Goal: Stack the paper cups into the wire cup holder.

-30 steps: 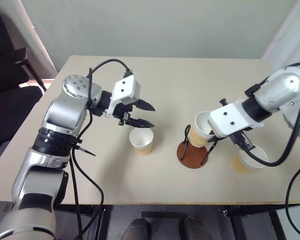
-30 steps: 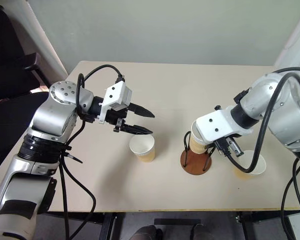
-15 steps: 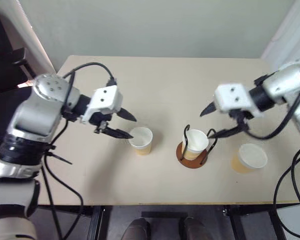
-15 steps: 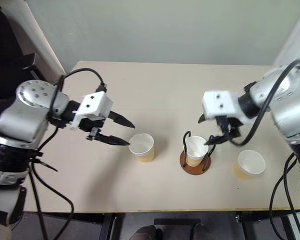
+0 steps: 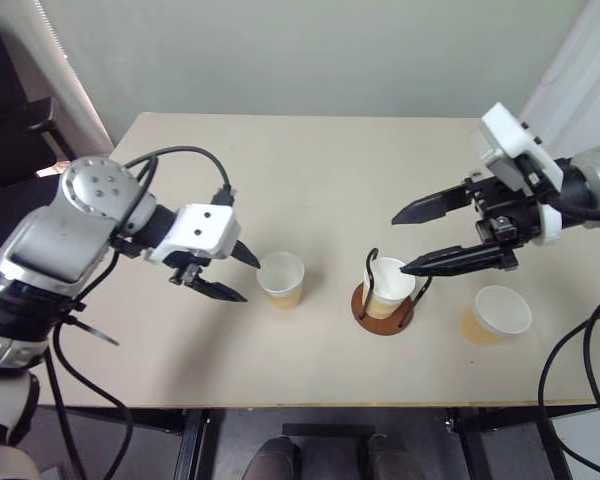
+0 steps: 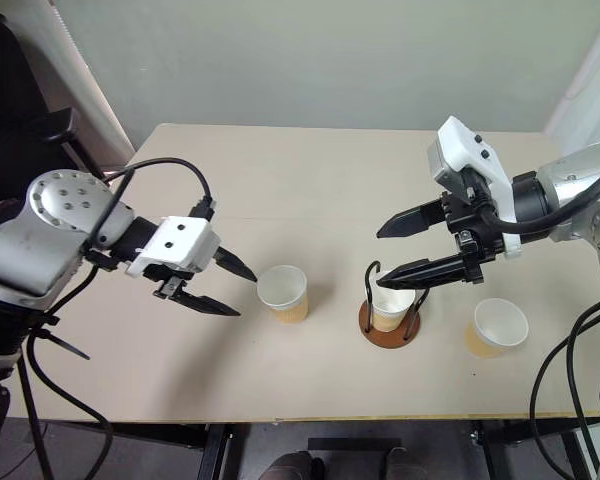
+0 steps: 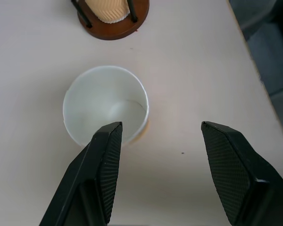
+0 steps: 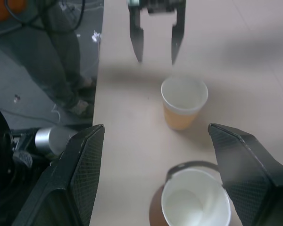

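My left gripper lowers toward the paper cup next, before it closes on the cup, since the fingers hover short of its white rim (image 5: 261,280) (image 7: 147,117).
One paper cup (image 5: 388,286) stands upright inside the wire cup holder (image 5: 376,318), whose brown base sits at the table's middle right. My right gripper (image 5: 400,245) hangs open just above and to the right of it, holding nothing; the cup in the holder (image 8: 195,200) lies below its spread fingers. A second paper cup (image 5: 282,279) stands left of the holder. My left gripper (image 5: 250,281) is open just left of this cup (image 7: 105,106), one fingertip close to the rim, not gripping. A third paper cup (image 5: 495,315) stands right of the holder, near the front edge.
All of it stands on a beige table (image 5: 330,170). A black chair (image 5: 10,130) is beyond the table's left edge. Black cables hang from both arms. The far half of the table is bare.
My right gripper opened, let go of the cup now sitting in the holder, and rose up and to the right. My left gripper drew back to the left of the loose cup.
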Available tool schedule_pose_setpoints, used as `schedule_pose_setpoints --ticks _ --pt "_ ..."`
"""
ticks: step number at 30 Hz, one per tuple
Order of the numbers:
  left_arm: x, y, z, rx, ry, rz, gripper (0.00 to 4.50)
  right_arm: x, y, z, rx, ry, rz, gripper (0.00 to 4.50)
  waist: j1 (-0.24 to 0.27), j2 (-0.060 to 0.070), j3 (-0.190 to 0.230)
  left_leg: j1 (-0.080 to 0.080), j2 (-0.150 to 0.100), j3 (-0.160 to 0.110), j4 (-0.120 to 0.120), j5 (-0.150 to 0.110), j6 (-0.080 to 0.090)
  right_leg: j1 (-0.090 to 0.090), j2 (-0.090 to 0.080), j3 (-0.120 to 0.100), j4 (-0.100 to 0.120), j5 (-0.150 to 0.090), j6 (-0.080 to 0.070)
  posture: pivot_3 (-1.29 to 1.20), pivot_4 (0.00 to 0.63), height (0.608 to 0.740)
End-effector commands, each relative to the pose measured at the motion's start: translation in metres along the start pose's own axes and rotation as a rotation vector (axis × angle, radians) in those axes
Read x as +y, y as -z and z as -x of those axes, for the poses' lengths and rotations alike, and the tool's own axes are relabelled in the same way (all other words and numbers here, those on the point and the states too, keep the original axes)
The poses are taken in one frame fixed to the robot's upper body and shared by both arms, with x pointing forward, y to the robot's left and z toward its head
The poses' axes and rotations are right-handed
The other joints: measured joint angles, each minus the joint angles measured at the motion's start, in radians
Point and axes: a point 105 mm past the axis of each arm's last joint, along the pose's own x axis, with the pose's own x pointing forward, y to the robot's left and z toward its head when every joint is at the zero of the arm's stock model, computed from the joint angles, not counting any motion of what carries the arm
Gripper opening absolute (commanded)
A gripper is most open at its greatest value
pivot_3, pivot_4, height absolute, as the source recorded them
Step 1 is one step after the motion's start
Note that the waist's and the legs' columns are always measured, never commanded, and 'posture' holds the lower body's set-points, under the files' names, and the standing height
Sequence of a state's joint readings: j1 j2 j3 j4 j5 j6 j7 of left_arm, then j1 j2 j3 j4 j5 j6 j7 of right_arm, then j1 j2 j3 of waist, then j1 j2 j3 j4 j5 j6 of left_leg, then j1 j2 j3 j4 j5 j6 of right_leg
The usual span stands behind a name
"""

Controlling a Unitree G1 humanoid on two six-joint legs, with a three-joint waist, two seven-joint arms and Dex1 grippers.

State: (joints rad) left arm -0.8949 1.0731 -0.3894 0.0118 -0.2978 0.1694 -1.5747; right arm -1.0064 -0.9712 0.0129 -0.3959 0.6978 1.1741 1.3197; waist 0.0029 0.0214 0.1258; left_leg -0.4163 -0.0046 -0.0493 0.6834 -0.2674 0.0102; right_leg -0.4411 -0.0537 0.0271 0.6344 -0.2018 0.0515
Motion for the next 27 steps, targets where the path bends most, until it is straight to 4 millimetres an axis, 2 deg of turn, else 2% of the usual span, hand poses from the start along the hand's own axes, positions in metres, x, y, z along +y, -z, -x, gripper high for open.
schedule_pose_setpoints --ticks 1,6,13,16,22,23,27 --pt "0.002 0.0 -0.005 0.031 0.037 -0.082 2.87 0.007 -0.011 0.007 -0.045 0.037 0.044 3.62 0.0 0.0 0.0 0.0 0.0 0.0 0.0 0.0 0.0 0.0 0.0 0.0 0.001 0.0 0.0 0.0 0.15 0.74" --pt "0.005 0.002 -0.014 0.049 0.063 -0.134 2.87 0.015 -0.004 0.011 -0.02 0.061 0.046 3.62 0.001 0.0 0.0 -0.001 0.0 0.0 -0.001 0.0 0.0 -0.001 0.0 0.0 0.0 0.0 0.0 0.0 0.15 0.74" --pt "0.015 0.003 -0.024 0.062 0.063 -0.199 2.87 0.016 0.004 0.016 0.028 0.115 0.06 3.62 0.002 0.0 0.0 -0.001 0.0 0.0 0.0 0.0 0.0 -0.001 0.0 0.0 0.0 0.0 0.0 0.0 0.15 0.74" --pt "0.019 0.002 -0.029 0.051 0.05 -0.218 2.28 0.014 0.013 0.017 0.078 0.164 0.117 3.66 0.003 0.0 0.0 -0.001 0.0 0.0 0.0 0.0 0.0 -0.001 0.0 0.0 0.0 0.0 0.0 0.0 0.15 0.74" --pt "0.015 0.0 -0.033 0.028 0.069 -0.237 0.23 0.013 0.017 0.02 0.08 0.179 0.124 3.66 0.002 0.0 0.0 -0.002 0.0 0.001 0.0 0.0 0.001 -0.001 0.0 0.0 0.001 0.001 0.001 0.0 0.15 0.74" --pt "0.015 -0.001 -0.033 0.023 0.072 -0.236 0.05 0.013 0.018 0.021 0.08 0.181 0.124 3.66 0.002 0.0 0.0 -0.002 0.0 0.001 0.0 0.0 0.001 -0.001 0.0 0.0 0.001 0.001 0.001 0.0 0.15 0.74" --pt "0.011 -0.004 -0.029 0.008 0.098 -0.232 0.05 0.011 0.027 0.027 0.117 0.204 0.157 3.66 0.002 0.0 0.0 -0.002 0.0 0.001 0.0 -0.001 0.001 -0.001 0.0 0.0 0.0 0.001 0.001 0.0 0.15 0.74"
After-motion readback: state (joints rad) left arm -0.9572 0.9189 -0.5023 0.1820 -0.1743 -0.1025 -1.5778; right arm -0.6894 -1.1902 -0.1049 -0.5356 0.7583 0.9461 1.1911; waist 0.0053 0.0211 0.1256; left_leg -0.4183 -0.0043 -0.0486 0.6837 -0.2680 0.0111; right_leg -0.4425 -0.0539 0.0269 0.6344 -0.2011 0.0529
